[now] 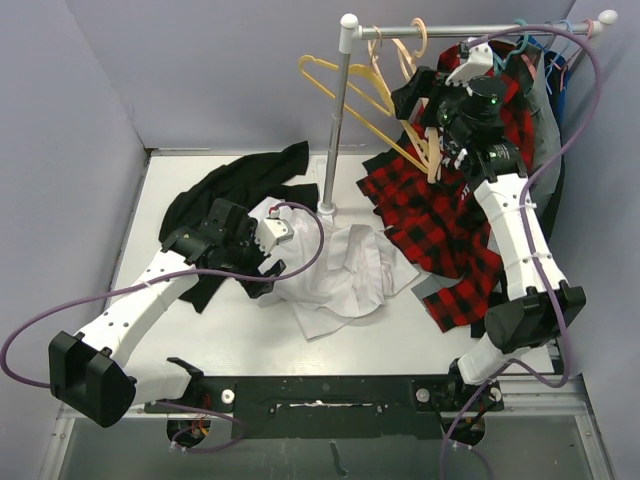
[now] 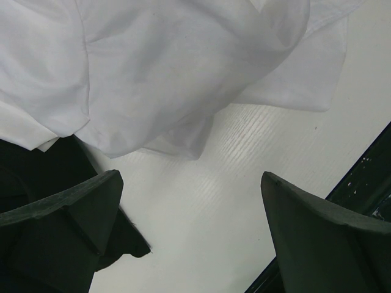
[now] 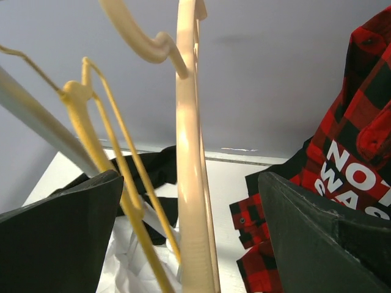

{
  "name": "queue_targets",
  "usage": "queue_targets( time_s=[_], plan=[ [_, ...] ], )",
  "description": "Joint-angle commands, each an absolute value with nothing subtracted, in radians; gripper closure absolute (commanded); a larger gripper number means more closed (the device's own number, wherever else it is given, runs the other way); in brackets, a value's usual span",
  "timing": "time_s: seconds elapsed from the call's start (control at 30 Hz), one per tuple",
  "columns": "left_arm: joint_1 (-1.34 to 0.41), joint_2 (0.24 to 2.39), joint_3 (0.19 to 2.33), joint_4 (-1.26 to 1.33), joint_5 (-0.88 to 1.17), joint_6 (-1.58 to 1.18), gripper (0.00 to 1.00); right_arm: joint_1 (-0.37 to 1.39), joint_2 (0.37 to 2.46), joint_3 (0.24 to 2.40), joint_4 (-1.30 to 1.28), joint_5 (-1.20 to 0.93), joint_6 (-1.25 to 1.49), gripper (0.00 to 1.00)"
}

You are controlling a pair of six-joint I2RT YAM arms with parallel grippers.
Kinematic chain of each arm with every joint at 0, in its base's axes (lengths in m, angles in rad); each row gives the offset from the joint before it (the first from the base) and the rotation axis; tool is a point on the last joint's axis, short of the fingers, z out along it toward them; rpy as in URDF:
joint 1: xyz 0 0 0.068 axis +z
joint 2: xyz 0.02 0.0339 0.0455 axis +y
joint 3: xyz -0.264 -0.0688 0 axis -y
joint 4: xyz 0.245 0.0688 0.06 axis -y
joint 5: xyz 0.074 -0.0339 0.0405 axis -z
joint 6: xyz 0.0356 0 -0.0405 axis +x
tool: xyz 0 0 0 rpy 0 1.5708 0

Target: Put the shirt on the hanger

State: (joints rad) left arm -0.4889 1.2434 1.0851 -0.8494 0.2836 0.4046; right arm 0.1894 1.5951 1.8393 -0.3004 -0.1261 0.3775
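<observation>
The right gripper grabs the pale tan hanger by its near arm close to the hook (image 3: 191, 177) next, which leaves the opposite arm free to enter the shirt.
The white shirt (image 1: 345, 275) lies crumpled on the table by the foot of the rack pole; it also fills the top of the left wrist view (image 2: 153, 73). The pale tan hanger (image 1: 410, 55) hangs by its hook from the rail. In the right wrist view its arm (image 3: 192, 183) stands between the two jaws, which are apart and not touching it. My right gripper (image 1: 425, 100) (image 3: 189, 177) is open around that arm. My left gripper (image 1: 258, 278) (image 2: 189, 232) is open and empty, low over bare table at the shirt's near edge.
A yellow hanger (image 1: 345, 85) (image 3: 110, 152) hangs left of the tan one. A red-and-black plaid shirt (image 1: 450, 230) (image 3: 348, 159) drapes under the rail (image 1: 480, 28). A black garment (image 1: 235, 185) (image 2: 36, 165) lies at the back left. The rack pole (image 1: 338, 130) stands mid-table. Teal hangers (image 1: 530, 45) hang at the right.
</observation>
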Motion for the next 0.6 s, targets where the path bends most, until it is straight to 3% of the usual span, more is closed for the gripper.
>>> queue_targets(
  time_s=[0.0,0.03,0.07,0.33,0.37,0.57],
  plan=[
    [-0.483,1.225,1.097,-0.805,0.283,0.409,0.02,0.186,1.657,1.958,-0.302,-0.099,0.329,0.02],
    [-0.482,1.226,1.097,-0.804,0.285,0.41,0.02,0.186,1.678,1.985,-0.314,-0.091,0.324,0.01],
    [-0.482,1.226,1.097,-0.804,0.285,0.41,0.02,0.187,1.7,2.014,-0.326,-0.085,0.32,0.08],
    [-0.478,1.217,1.089,-0.799,0.286,0.41,0.02,0.185,1.764,2.108,-0.334,-0.076,0.277,0.95],
    [-0.478,1.215,1.088,-0.798,0.287,0.411,0.02,0.184,1.759,2.106,-0.334,-0.074,0.272,1.0],
    [-0.477,1.219,1.086,-0.795,0.286,0.41,0.02,0.178,1.722,2.104,-0.344,-0.082,0.216,1.0]
  ],
)
